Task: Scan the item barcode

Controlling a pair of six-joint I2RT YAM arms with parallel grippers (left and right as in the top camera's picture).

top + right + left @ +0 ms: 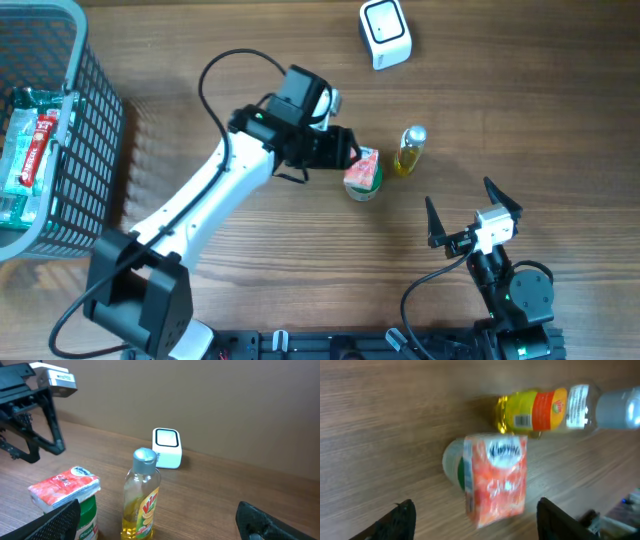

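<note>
The left gripper next needs to grab the tissue pack by its end overhanging the jar (500, 504) to lift it off, so that the rest stays uncovered for barcode scanning.
An orange-red tissue pack (366, 165) lies on top of a green-and-white jar (362, 190) at mid-table. My left gripper (345, 148) hovers just left of the pack, open. In the left wrist view the pack (497, 477) sits between and ahead of the two dark fingers (400, 520), touching neither. A bottle of yellow liquid (410, 150) stands right of the jar, and its barcode (521, 420) faces the left wrist camera. The white scanner (385, 33) sits at the far edge. My right gripper (462, 205) is open near the front right, pointed at the bottle (142, 495).
A dark mesh basket (95, 130) with several packaged goods stands at the left edge. The left arm's black cable (215, 75) loops above the table. From the right wrist camera, the scanner (166, 447) stands behind the bottle, near a plain wall.
</note>
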